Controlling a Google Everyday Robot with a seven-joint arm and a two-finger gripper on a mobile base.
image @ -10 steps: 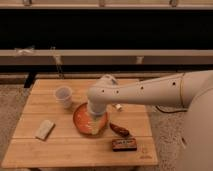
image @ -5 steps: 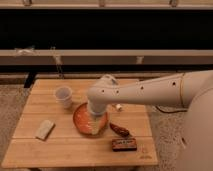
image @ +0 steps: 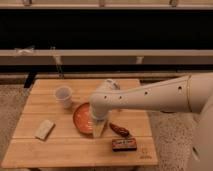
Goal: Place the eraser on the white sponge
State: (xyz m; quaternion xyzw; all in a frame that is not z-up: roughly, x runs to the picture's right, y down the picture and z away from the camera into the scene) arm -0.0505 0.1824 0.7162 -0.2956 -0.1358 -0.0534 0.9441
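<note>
The gripper grips the eraser by its labelled middle [image: 124, 144] next, to set the eraser on the white sponge [image: 44, 129].
The eraser [image: 124, 144], a dark block with an orange-tan label band, lies flat near the front right edge of the wooden table [image: 60, 150]. Far to its left, the white sponge [image: 44, 129] lies flat on the table's left side. My gripper [image: 99, 128] hangs at the end of the white arm over the right rim of an orange plate, up and left of the eraser and apart from it. It stands open and holds nothing. The arm hides part of the plate.
The orange plate [image: 81, 119] sits mid-table. A translucent white cup [image: 63, 96] stands behind it to the left. A small reddish-brown curved object [image: 119, 130] lies just behind the eraser. Dark shelving runs behind the table.
</note>
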